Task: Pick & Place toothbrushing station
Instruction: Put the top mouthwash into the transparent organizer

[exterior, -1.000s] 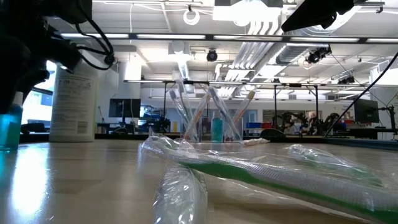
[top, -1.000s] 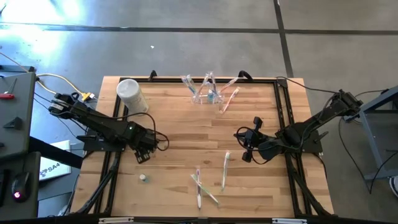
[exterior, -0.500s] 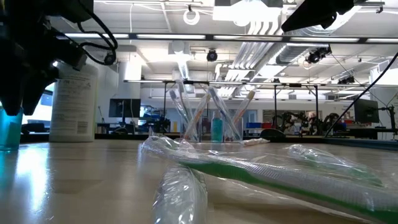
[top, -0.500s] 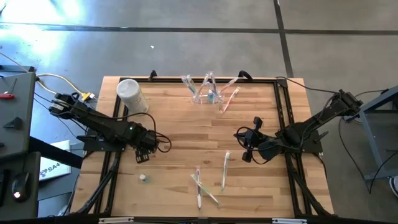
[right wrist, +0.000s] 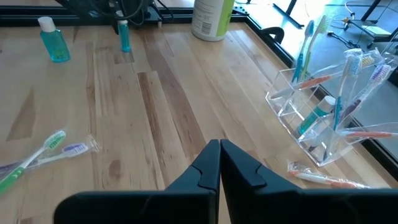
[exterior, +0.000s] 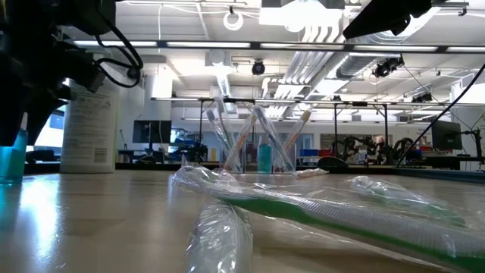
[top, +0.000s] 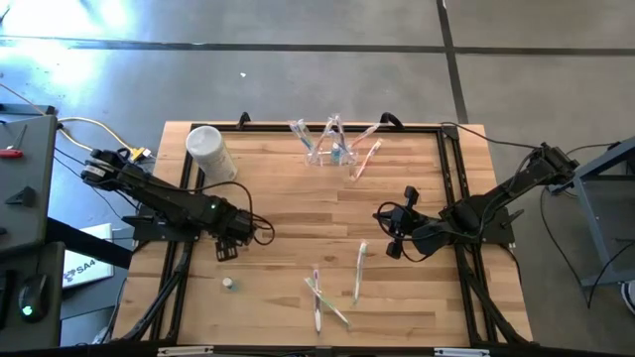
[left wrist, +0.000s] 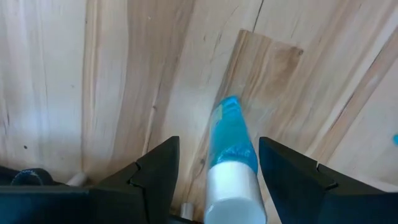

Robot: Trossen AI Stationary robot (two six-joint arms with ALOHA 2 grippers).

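My left gripper needs to grab the blue mouthwash bottle by its white cap (left wrist: 235, 194), so that the bottle's blue body (left wrist: 233, 140) stays free for my right gripper to reach.
The toothbrushing station (top: 332, 151) is a clear plastic holder at the middle of the table's far edge, with several toothbrushes standing in it; it also shows in the low view (exterior: 254, 155) and the right wrist view (right wrist: 314, 121). My left gripper (top: 230, 241) points down at the table's left and is open. A small blue mouthwash bottle with a white cap on top stands upright between its fingers (right wrist: 124, 36). My right gripper (top: 387, 233) hovers shut over the table's right half, holding nothing (right wrist: 219, 158). My left gripper stands astride the blue mouthwash bottle from above. A clear gap shows between one finger (left wrist: 163, 168) and the mouthwash bottle. The mouthwash bottle's white cap (left wrist: 235, 193) lies close beside the other finger (left wrist: 280, 174). I cannot tell whether that finger touches it.
A white canister (top: 210, 151) stands at the far left corner. Another small blue bottle (top: 227, 283) stands near the left gripper. Wrapped toothbrushes (top: 332, 293) lie by the near edge, and one more (top: 365, 159) lies beside the holder.
My left gripper has rolled a little about its downward line while staying over the blue mouthwash bottle. In the low view its dark fingers now cover more of the blue below them.
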